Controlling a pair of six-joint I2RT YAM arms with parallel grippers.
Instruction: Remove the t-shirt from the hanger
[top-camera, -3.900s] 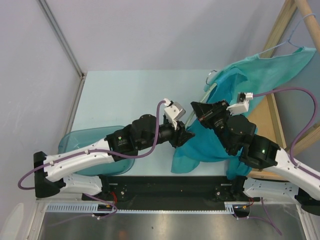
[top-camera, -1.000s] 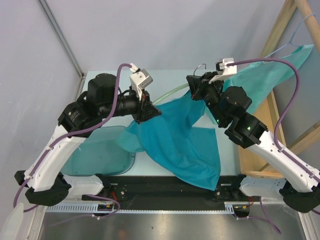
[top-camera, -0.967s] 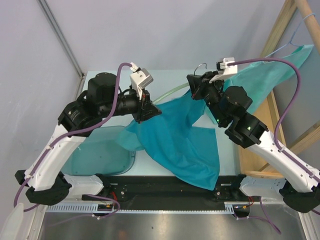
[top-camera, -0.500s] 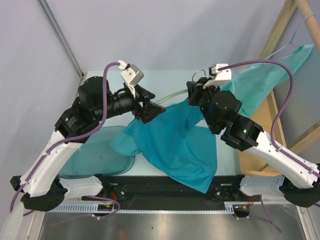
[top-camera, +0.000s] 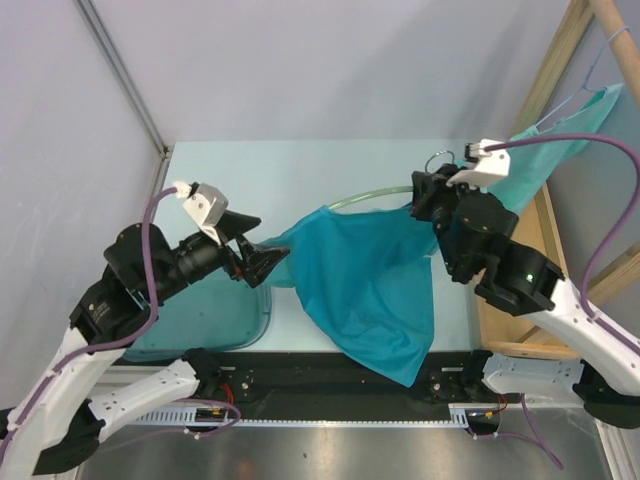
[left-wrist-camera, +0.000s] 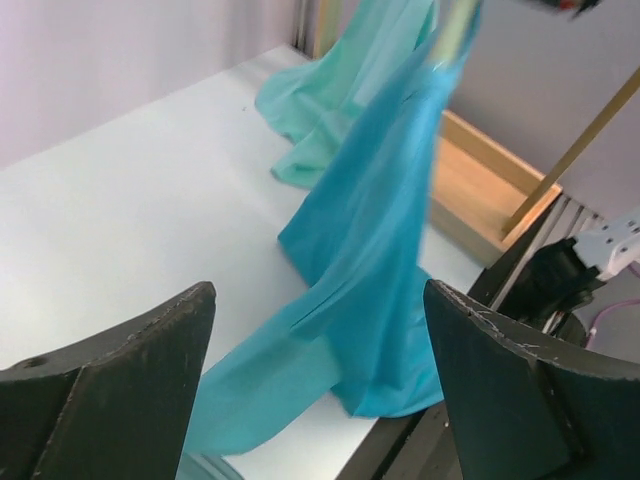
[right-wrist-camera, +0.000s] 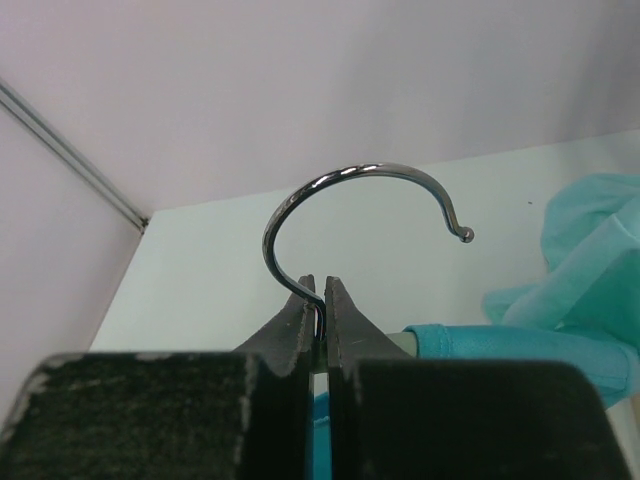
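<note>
The robot's left gripper needs to take the t-shirt off the hanger (top-camera: 370, 196), so next it needs to grab the edge of the t-shirt farthest from the hook (top-camera: 288, 262).
The teal t-shirt (top-camera: 365, 270) hangs from the hanger and drapes down onto the table's near edge. The hanger's pale green arm (top-camera: 360, 197) shows bare along the shirt's top left. My right gripper (top-camera: 432, 192) is shut on the stem of the metal hook (right-wrist-camera: 350, 190); a teal hem (right-wrist-camera: 520, 345) wraps the hanger's arm beside the fingers. My left gripper (top-camera: 265, 262) stands open, just left of the shirt's left edge and apart from it. In the left wrist view the t-shirt (left-wrist-camera: 380, 230) hangs beyond the empty left gripper (left-wrist-camera: 318, 330).
A lighter teal garment (top-camera: 560, 140) hangs on a wooden rack (top-camera: 565, 60) at the right; its cloth (left-wrist-camera: 340, 90) pools at the table's far corner. A translucent teal bin (top-camera: 262, 310) lies under my left arm. The rack's wooden base (left-wrist-camera: 490, 180) borders the table.
My left gripper has opened, let go of the shirt and drawn back to the left and nearer. The right gripper has carried the hanger to the right; the shirt hangs lower.
</note>
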